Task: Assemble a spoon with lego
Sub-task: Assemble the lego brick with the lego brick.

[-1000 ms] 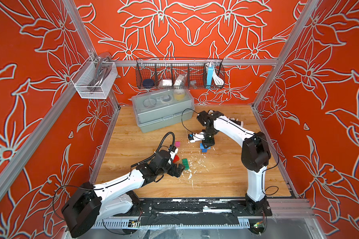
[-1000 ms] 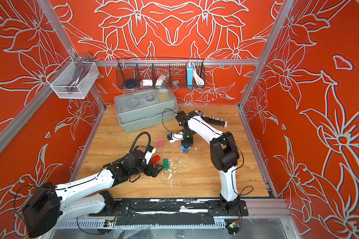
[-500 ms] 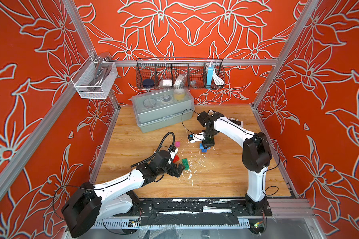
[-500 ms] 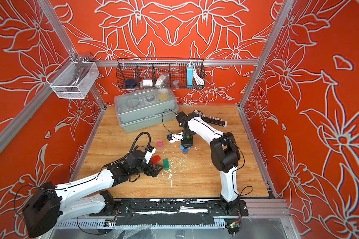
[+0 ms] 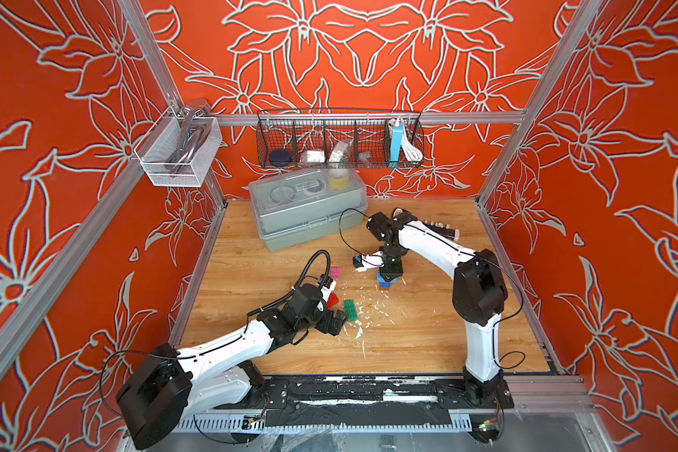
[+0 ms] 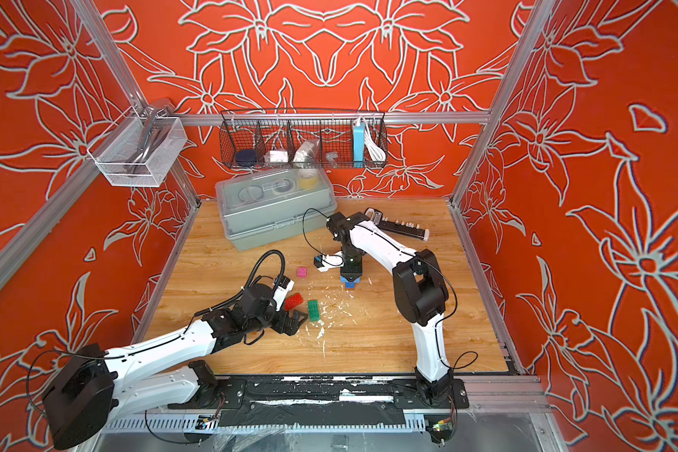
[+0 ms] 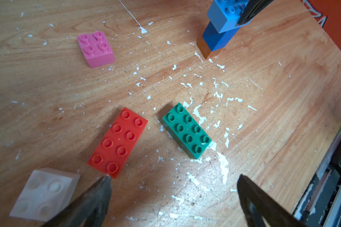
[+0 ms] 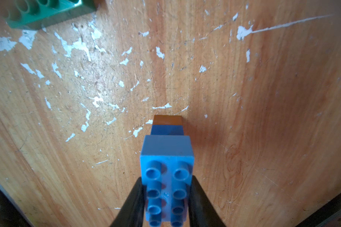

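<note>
The light blue brick sits in line on the dark blue brick and the stem stands upright, so it is time for my right gripper to open now.
A short stack stands on the wooden floor, with a brown brick (image 8: 167, 119) at the bottom, a dark blue brick (image 8: 166, 130) above it and a light blue 2x4 brick (image 8: 166, 176) on top. My right gripper (image 8: 167, 182) is shut on the light blue brick, and the stack (image 5: 386, 280) shows in both top views. My left gripper (image 7: 173, 177) hangs open over bare wood, one fingertip (image 7: 104, 182) at the end of the red brick (image 7: 117, 142). Next to the red brick lies the green brick (image 7: 186, 130). A pink square (image 7: 96, 49) and a white square (image 7: 43, 193) lie loose.
A grey lidded box (image 5: 310, 211) stands at the back. A black wire basket (image 5: 339, 141) and a white mesh basket (image 5: 177, 152) hang on the walls. A black power strip (image 5: 441, 231) lies at the back right. White flecks scatter over the floor.
</note>
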Controlling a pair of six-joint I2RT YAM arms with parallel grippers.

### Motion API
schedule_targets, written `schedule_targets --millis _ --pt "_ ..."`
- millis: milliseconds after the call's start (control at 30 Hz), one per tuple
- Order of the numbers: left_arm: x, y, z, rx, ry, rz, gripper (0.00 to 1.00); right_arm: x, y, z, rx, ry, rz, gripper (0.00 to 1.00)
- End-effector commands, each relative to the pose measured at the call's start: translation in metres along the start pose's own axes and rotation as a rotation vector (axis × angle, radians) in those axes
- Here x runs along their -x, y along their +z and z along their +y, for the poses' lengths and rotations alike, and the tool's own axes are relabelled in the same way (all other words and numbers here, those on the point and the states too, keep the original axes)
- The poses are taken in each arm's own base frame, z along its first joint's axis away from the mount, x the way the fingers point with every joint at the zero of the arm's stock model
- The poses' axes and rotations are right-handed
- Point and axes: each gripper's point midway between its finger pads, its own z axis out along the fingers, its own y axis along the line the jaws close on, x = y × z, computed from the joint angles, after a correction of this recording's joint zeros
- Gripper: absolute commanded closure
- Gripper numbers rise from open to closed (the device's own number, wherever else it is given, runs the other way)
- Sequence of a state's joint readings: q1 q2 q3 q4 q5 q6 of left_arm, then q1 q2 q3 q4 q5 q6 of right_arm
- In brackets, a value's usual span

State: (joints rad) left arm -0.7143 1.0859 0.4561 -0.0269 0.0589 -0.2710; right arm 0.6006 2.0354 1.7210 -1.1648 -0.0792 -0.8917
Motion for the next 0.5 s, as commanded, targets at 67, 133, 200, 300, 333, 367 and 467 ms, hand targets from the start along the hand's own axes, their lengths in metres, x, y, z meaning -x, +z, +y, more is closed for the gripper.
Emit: schedule_targets --millis 67,133,200,300,333,367,467 --pt "0.006 -0.005 -0.001 0.008 0.017 -0.022 0.02 -0.006 0.031 0.014 0.078 0.022 0.051 1.00" --pt "0.007 -0.004 0.000 0.009 0.015 -0.021 0.02 -0.005 0.023 0.011 0.053 0.029 0.042 0.98" --pt "0.007 -0.004 -0.001 0.005 0.014 -0.019 0.02 -0.004 0.017 0.009 0.032 0.031 0.033 0.92" --pt "0.007 -0.004 -0.001 0.005 0.014 -0.019 0.02 -0.005 0.012 0.009 0.027 0.021 0.028 0.80" --pt "0.008 -0.005 -0.002 0.004 0.014 -0.021 0.02 -0.005 0.011 0.011 0.035 0.013 0.025 0.76" --pt "0.008 -0.005 -0.002 0.003 0.013 -0.022 0.02 -0.004 0.010 0.011 0.031 0.010 0.023 0.73" --pt "0.008 -0.006 -0.002 0.005 0.012 -0.022 0.02 -0.003 0.008 0.010 0.024 0.012 0.015 0.66"
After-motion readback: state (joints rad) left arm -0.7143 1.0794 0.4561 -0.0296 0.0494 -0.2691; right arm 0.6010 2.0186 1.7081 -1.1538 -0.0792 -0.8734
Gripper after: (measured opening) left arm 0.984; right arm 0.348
